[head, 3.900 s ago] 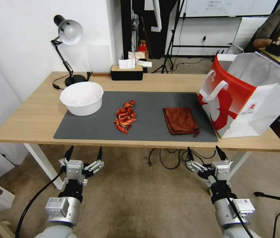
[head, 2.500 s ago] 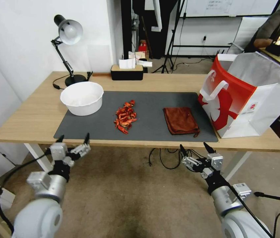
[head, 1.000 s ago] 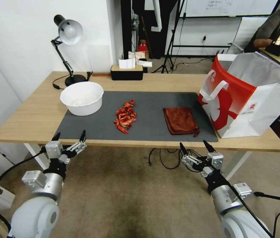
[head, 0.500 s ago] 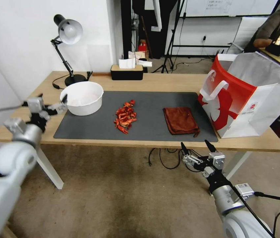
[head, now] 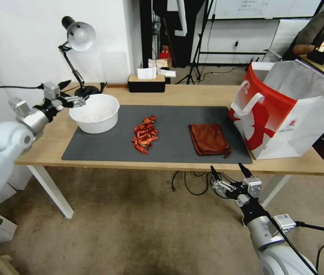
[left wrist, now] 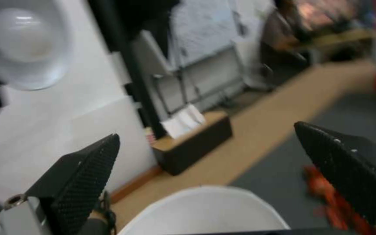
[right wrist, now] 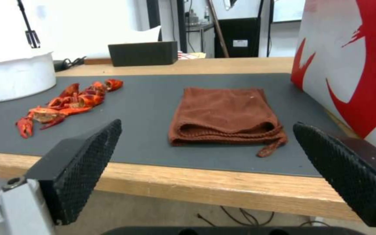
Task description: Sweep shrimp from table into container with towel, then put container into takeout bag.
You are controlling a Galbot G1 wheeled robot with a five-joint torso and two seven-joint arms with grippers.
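The container's round body [head: 98, 126] is much wider than my open fingertips, so my left gripper needs to take the container by its thin rim [head: 71, 114] next.
The shrimp [head: 144, 133] lie heaped mid-mat on the table [head: 192, 93]. To their left stands the container [head: 95, 112], a round white bowl. The rust-brown towel [head: 209, 139] lies folded to their right, and the red-and-white takeout bag [head: 284, 110] stands at the table's right end. My left gripper [head: 74, 93] hovers open at the bowl's left rim, holding nothing; its wrist view shows the bowl [left wrist: 205, 209] just below it. My right gripper [head: 227, 168] hangs open below the table's front edge, facing the towel [right wrist: 225, 114] and the shrimp [right wrist: 66, 102].
A desk lamp [head: 78, 36] rises at the back left, close behind my left gripper. A black tissue box [head: 146, 84] sits at the back middle. The dark grey mat [head: 177, 114] covers the table's centre. Cables lie on the floor under the table.
My left arm has risen from below the table's front edge, swung out to the left and come up beside the bowl's rim. The right gripper has barely moved.
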